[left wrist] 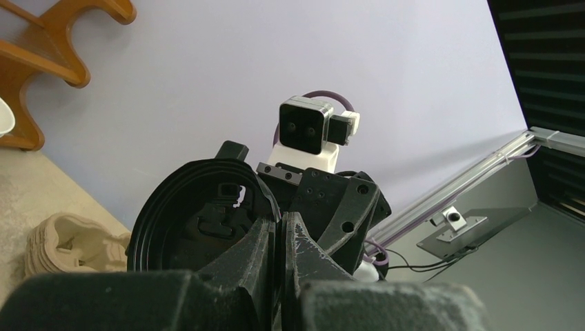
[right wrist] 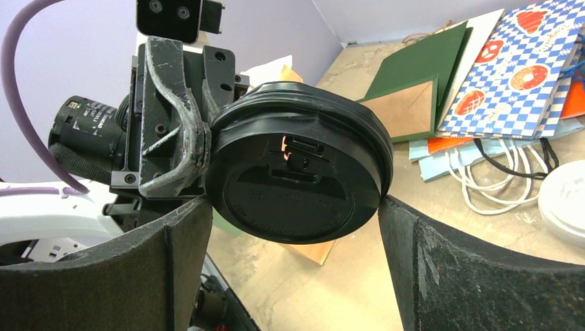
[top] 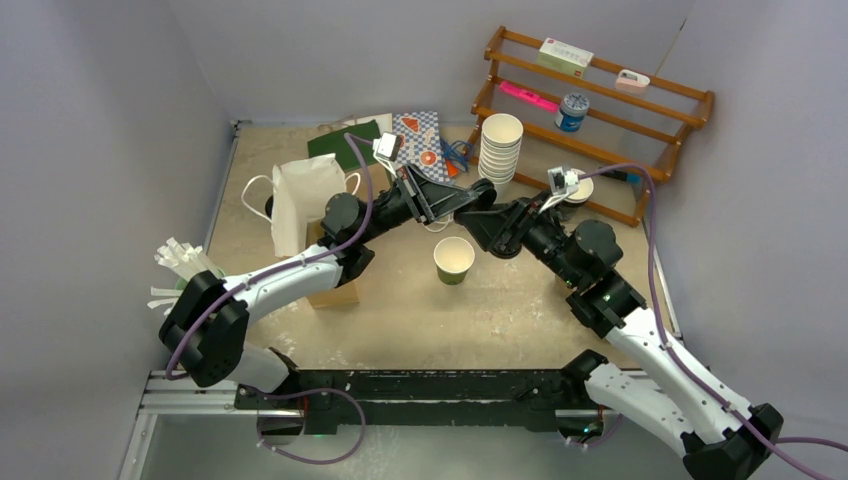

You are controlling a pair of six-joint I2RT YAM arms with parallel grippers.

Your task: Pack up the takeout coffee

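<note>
My left gripper needs to open; my right gripper's fingers rest against opposite sides of the lid's rim, so the lid would stay held.
A black plastic lid (right wrist: 300, 183) hangs in the air between my two grippers, above the middle of the table. My left gripper (left wrist: 281, 224) is shut on the lid's rim (left wrist: 200, 221), pinching it edge-on. My right gripper (right wrist: 295, 207) faces it with jaws spread wide, and both fingertips (right wrist: 384, 207) rest against opposite sides of the rim. From above, the two grippers meet at the lid (top: 455, 208). A lidless dark cup (top: 454, 260) stands just below them. The takeout coffee as a lidded cup is out of view.
A stack of white cups (top: 500, 148) and a wooden rack (top: 600, 110) stand at the back right, with a white lid (top: 580, 188) by the rack. Flat paper bags (top: 420, 140) lie at the back, and a white bag (top: 300, 200) stands on the left. Pulp carriers (left wrist: 65, 241) lie nearby.
</note>
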